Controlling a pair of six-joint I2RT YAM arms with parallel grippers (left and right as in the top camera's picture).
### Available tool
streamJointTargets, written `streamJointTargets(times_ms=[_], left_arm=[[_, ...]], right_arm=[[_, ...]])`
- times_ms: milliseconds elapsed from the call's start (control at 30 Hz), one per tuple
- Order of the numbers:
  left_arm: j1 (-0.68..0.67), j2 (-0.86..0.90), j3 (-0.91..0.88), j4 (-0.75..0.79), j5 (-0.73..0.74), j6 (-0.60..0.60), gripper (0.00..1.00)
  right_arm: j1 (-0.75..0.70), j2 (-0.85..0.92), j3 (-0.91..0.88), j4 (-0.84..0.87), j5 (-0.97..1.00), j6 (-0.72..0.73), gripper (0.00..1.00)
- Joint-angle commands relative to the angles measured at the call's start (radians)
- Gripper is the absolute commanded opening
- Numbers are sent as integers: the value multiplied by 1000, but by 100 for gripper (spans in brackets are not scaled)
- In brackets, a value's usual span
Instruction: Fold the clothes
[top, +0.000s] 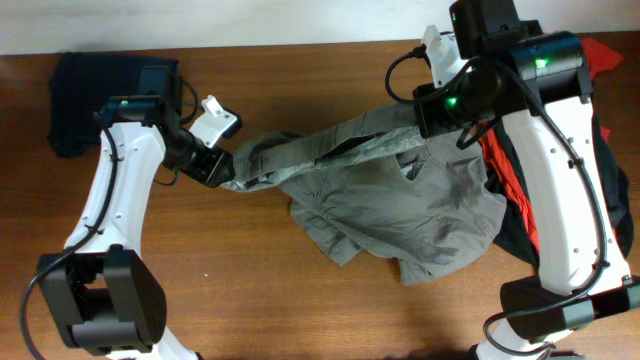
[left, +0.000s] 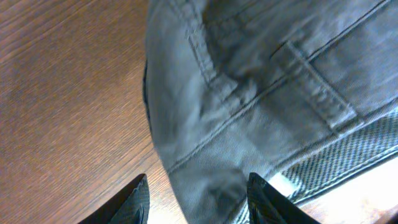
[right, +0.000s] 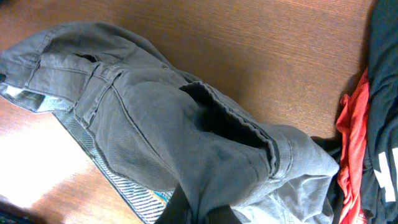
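Note:
The robot should next use its left gripper to grab the grey trousers (top: 400, 205) by the loose end of their waistband, opposite the right gripper, so that they can be spread for folding.
Grey trousers (top: 400, 205) lie crumpled in the middle of the wooden table, with the waistband pulled out in a band between my two grippers. My left gripper (top: 222, 170) is at the left end of the waistband. In the left wrist view its jaws (left: 198, 202) are part open, with the waistband fabric (left: 249, 93) between them and a gap beside the left finger. My right gripper (top: 428, 112) is at the right end, and in the right wrist view its fingers (right: 202, 211) are shut on a fold of the trousers (right: 161, 124), lifting it off the table.
A folded dark navy garment (top: 90, 90) lies at the back left corner. A pile of red and black clothes (top: 515, 190) lies at the right, under my right arm; it also shows in the right wrist view (right: 357, 143). Bare wood (top: 250, 290) runs along the front.

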Motion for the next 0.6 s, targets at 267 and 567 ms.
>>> streamJointTargets(times_ms=[267, 567], left_arm=[[-27, 104, -8, -24, 62, -126, 51], [75, 104, -50, -47, 332, -386, 52]], right_arm=[[4, -21, 10, 3, 19, -19, 4], [4, -21, 10, 3, 19, -19, 4]])
